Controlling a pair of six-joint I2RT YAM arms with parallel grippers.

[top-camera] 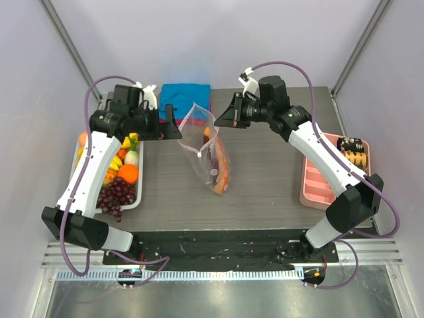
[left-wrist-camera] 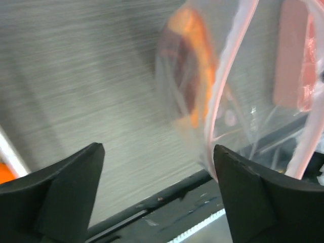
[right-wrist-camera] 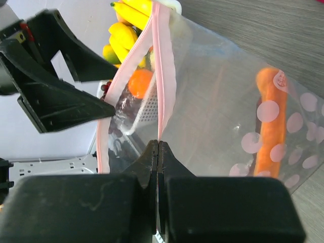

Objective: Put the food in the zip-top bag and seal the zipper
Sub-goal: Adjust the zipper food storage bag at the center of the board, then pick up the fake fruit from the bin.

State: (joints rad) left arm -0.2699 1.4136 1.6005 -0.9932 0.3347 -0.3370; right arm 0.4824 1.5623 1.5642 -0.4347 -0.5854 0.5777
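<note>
My left gripper grabs the bananas' stem end next, which leaves the bananas' tips free to enter the zip-top bag's opening first.
The zip-top bag (top-camera: pixel 202 136) stands raised at mid-table with its mouth held up. My right gripper (top-camera: pixel 220 119) (right-wrist-camera: pixel 158 144) is shut on the pink zipper (right-wrist-camera: pixel 163 76) at the mouth edge. An orange carrot-like piece (top-camera: pixel 224 169) (right-wrist-camera: pixel 267 126) lies inside the bag, with something dark beside it. My left gripper (top-camera: pixel 173 123) (left-wrist-camera: pixel 159 167) is open just left of the bag. Its right finger (left-wrist-camera: pixel 253 197) sits against the pink strip (left-wrist-camera: pixel 223 81), and nothing is between the jaws. More food fills a white basket (top-camera: pixel 136 201): an orange (top-camera: pixel 128 173), grapes (top-camera: pixel 116 195), bananas (top-camera: pixel 118 161).
A folded blue-and-red cloth (top-camera: pixel 185 99) lies behind the bag. A pink compartment tray (top-camera: pixel 318 189) with dark brown-and-tan pieces (top-camera: pixel 352 149) sits at the right edge. The table's black front rail (left-wrist-camera: pixel 167 202) runs below the left gripper.
</note>
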